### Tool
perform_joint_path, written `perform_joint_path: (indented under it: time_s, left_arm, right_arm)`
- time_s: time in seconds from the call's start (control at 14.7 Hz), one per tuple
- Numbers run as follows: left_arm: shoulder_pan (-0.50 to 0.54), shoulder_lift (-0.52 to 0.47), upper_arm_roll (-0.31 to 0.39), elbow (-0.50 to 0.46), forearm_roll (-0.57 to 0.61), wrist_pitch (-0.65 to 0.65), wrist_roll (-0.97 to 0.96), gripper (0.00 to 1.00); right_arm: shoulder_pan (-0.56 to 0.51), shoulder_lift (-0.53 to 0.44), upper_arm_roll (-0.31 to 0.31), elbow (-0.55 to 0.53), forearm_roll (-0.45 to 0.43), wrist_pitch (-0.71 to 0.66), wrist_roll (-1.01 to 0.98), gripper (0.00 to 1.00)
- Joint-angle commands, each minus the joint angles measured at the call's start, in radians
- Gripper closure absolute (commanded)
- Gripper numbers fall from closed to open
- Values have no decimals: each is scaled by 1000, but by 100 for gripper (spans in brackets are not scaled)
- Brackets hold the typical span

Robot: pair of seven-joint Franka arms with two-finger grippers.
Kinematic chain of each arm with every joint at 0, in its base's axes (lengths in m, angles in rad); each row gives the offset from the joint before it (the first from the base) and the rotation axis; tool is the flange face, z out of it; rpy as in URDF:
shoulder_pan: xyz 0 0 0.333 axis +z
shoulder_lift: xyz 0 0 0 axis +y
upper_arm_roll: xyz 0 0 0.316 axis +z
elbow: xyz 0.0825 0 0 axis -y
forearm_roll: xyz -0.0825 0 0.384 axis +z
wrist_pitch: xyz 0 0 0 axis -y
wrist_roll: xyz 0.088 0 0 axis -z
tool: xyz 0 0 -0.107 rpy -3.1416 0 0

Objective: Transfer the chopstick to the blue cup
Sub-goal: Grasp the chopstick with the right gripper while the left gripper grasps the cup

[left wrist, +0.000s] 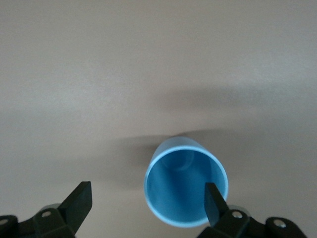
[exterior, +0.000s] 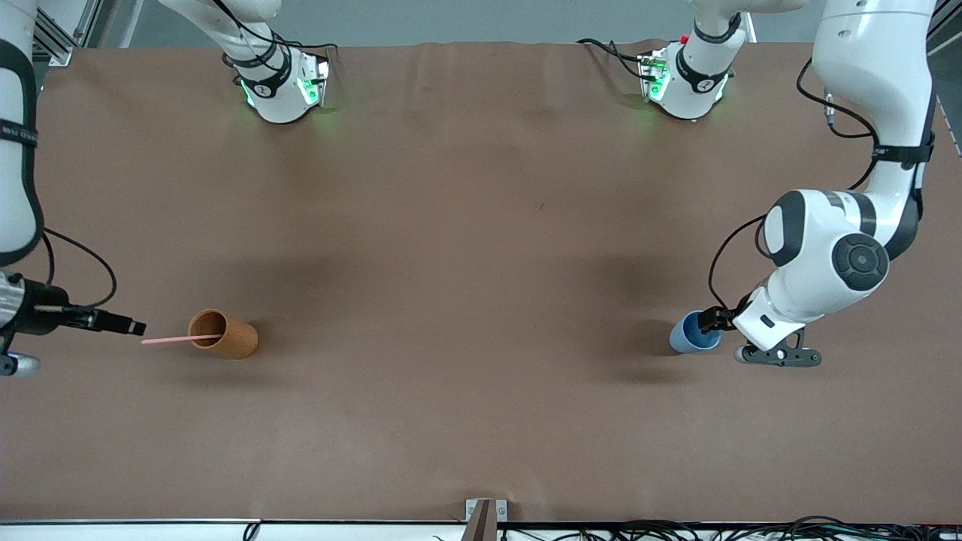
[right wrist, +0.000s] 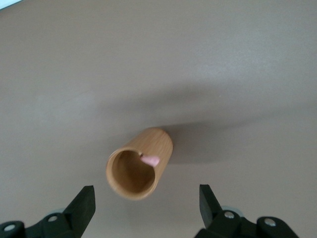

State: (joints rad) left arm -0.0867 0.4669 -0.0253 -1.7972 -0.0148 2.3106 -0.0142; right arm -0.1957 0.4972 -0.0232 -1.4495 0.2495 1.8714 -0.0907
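I should next grab the blue cup by its rim with my left gripper, because the blue cup's opening (left wrist: 184, 186) then stays free for the chopstick.
The light-pink chopstick (exterior: 171, 340) stands slanted in the orange-brown cup (exterior: 223, 334), its upper end leaning out toward the right arm's end of the table. In the right wrist view only its pink tip (right wrist: 150, 160) shows at the cup's (right wrist: 138, 170) rim. My right gripper (exterior: 132, 327) (right wrist: 147, 201) hangs open above this cup, holding nothing. The blue cup (exterior: 693, 335) (left wrist: 185, 181) stands upright at the left arm's end. My left gripper (exterior: 711, 321) (left wrist: 147, 203) hovers open over it, one fingertip (left wrist: 214, 202) over the rim and the other off to the side.
The brown table cover (exterior: 466, 240) stretches between the two cups. Both arm bases (exterior: 282, 83) (exterior: 688, 79) stand at the table's edge farthest from the front camera. Cables (exterior: 751, 530) and a small bracket (exterior: 485, 515) lie along the nearest edge.
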Motion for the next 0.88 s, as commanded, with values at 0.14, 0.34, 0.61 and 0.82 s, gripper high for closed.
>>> perform_joint_path:
  time_s: [0.14,0.34,0.61,0.82]
  left_arm:
    - [2,30,2,-21,-16,35,2,19]
    - [1,41,2,-22,-16,42,-3,81]
    - [-2,45,2,-21,-10,33,-4,100]
    - [-16,20,-2,28,-2,-37,-35,100]
  right_arm:
    - [-15,90,13,21,25,106,-4,25]
    - [-10,95,14,21,71,109,3,51]
    - [-13,93,14,11,99,94,5,69]
    - [-16,90,14,11,99,63,8,69]
